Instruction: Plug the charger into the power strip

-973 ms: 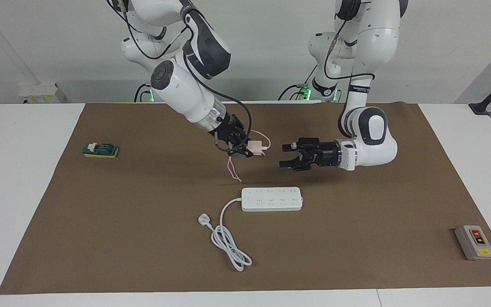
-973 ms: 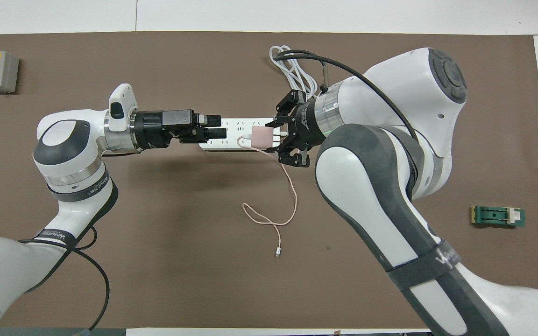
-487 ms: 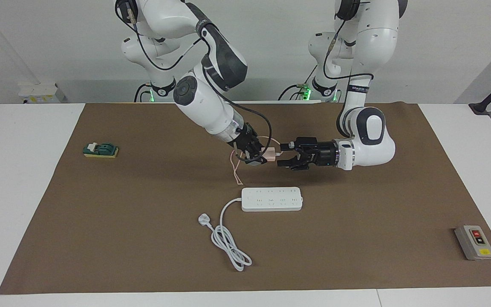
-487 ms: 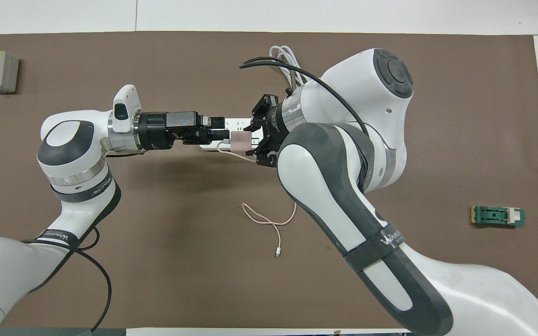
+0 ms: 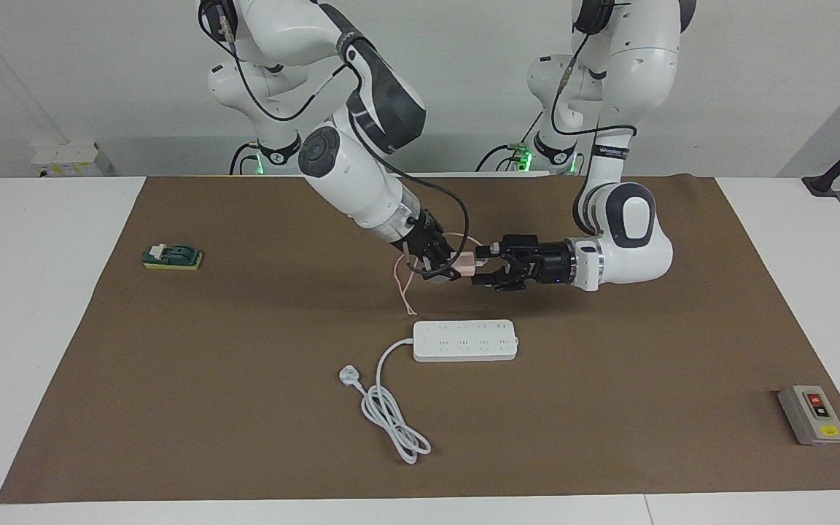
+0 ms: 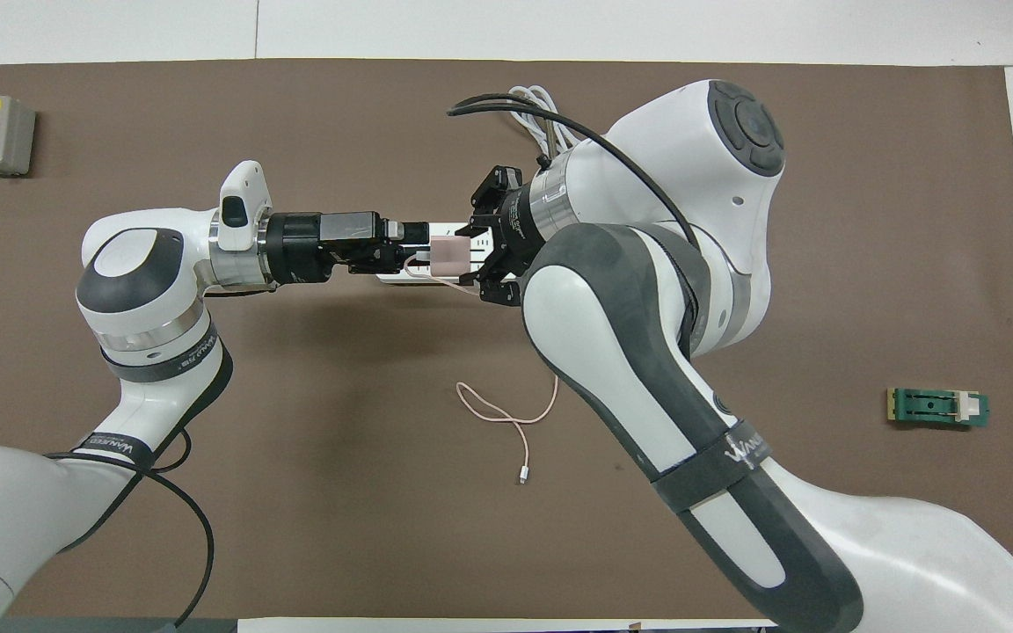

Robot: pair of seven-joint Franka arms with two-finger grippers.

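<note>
Next, my left gripper grabs the charger's loose end (image 6: 435, 255) to plug in the pale pink charger, since my right gripper's fingers already cover one end of it.
My right gripper (image 5: 448, 267) is shut on the pale pink charger (image 5: 467, 264) and holds it in the air over the mat, between the robots and the power strip (image 5: 465, 340). Its thin pink cable (image 5: 402, 288) hangs down and trails on the mat (image 6: 506, 413). My left gripper (image 5: 484, 265) is open and level with the charger, its fingers (image 5: 490, 250) on either side of the charger's free end. In the overhead view the charger (image 6: 448, 256) and both grippers (image 6: 410, 253) (image 6: 478, 258) cover most of the strip (image 6: 390, 278).
The strip's thick white cord (image 5: 391, 419) lies coiled with its three-pin plug (image 5: 348, 375), farther from the robots than the strip. A grey switch box (image 5: 811, 414) sits at the left arm's end. A small green block (image 5: 172, 256) sits at the right arm's end.
The right gripper has carried the charger toward the left gripper, and the left gripper has barely moved. The open left fingers now flank the charger.
</note>
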